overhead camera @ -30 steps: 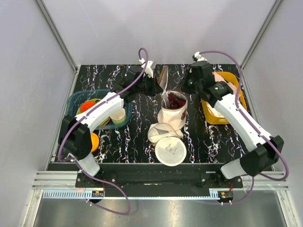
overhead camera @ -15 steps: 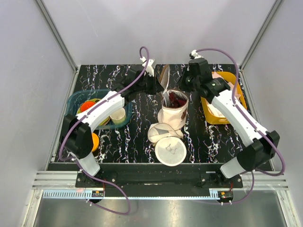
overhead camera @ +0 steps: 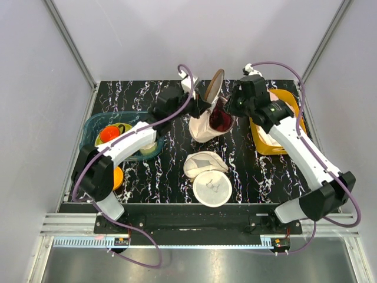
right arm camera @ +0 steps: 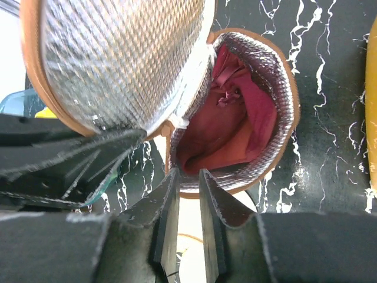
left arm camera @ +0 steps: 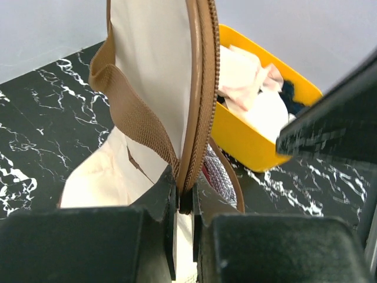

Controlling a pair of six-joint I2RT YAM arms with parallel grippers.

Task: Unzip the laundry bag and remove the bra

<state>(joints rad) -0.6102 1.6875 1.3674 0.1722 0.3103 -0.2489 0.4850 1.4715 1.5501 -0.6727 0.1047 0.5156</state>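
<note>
The dark red bra needs to come out. My right gripper should next grab the bra by its upper edge (right arm camera: 237,80) and leave the bag's rim free.
The laundry bag (overhead camera: 203,128) is smooth cream cloth with a silvery lining and a brown zipper band. It hangs tilted above the table's back middle with its round lid (overhead camera: 213,88) swung open. My left gripper (overhead camera: 200,108) is shut on the lid's brown zipper band (left arm camera: 203,88), which runs down between its fingertips in the left wrist view (left arm camera: 185,194). My right gripper (overhead camera: 228,111) sits at the bag's mouth, its jaws nearly together with the lower rim (right arm camera: 235,187) between the tips (right arm camera: 187,177). Dark red soft fabric (right arm camera: 230,118) fills the inside. No pale pink bra shows in the bag.
A yellow tub (overhead camera: 264,146) at the right holds pale pink and white cloth (left arm camera: 247,73). A whitish triangular mesh bag (overhead camera: 203,162) and a whiter round mesh bag (overhead camera: 212,188) lie at the front middle. A teal bin (overhead camera: 93,127) with bowls stands at the left.
The bag has come up off the table and shifted toward the back, tilting. My left gripper moved right with the lid. My right gripper opened slightly at the bag's mouth.
</note>
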